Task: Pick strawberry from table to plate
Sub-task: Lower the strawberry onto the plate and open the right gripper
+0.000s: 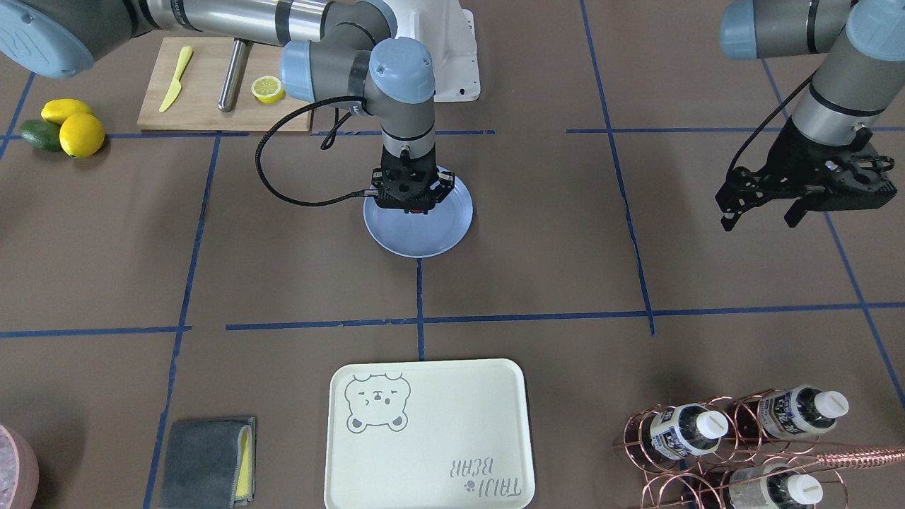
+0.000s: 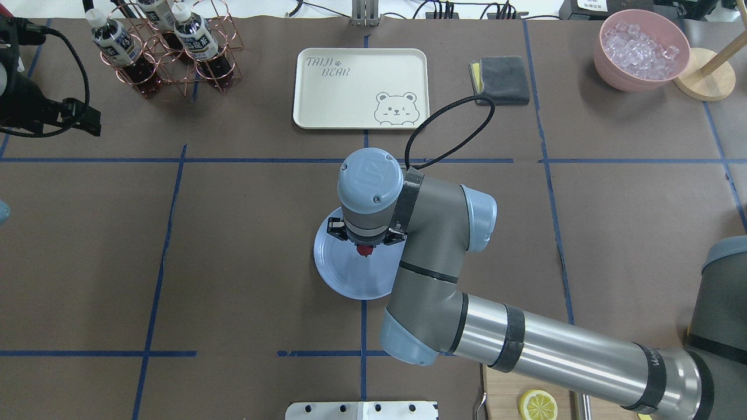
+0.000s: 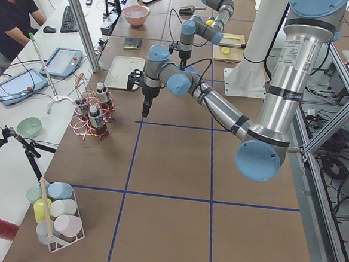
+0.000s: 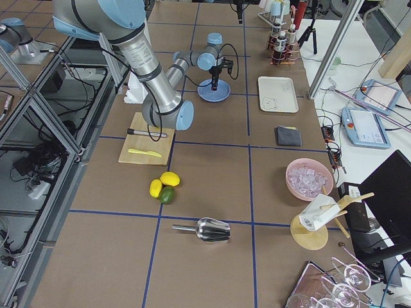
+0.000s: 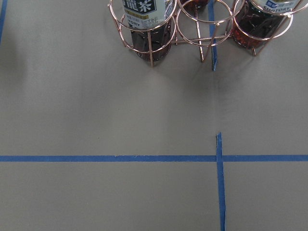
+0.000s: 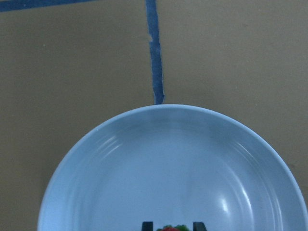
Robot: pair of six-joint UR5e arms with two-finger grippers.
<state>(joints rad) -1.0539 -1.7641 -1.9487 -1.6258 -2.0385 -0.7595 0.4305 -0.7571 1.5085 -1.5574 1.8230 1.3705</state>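
Observation:
My right gripper should open now, because the strawberry (image 1: 423,210) (image 6: 171,228) is low over the blue plate, well inside the plate's rim.
The light blue plate (image 1: 417,239) (image 2: 341,274) lies on the brown table (image 1: 565,268) near its middle. My right gripper (image 1: 418,206) (image 2: 365,247) points straight down over the plate's robot-side half, shut on the small red strawberry (image 2: 365,251) (image 1: 423,210). In the right wrist view the strawberry (image 6: 171,228) shows at the bottom edge between two dark fingertips (image 6: 147,225), just above the plate (image 6: 159,163). Off to the side, near the bottle rack, my left gripper (image 1: 760,218) hangs open and empty above the table.
A cream bear-print tray (image 1: 428,431) lies beyond the plate. A copper rack of bottles (image 1: 735,438) (image 5: 192,24) stands by the left arm. A cutting board (image 1: 212,85) with a lemon half, lemons (image 1: 81,134), a grey cloth (image 1: 208,463) and an ice bowl (image 2: 642,49) ring the area.

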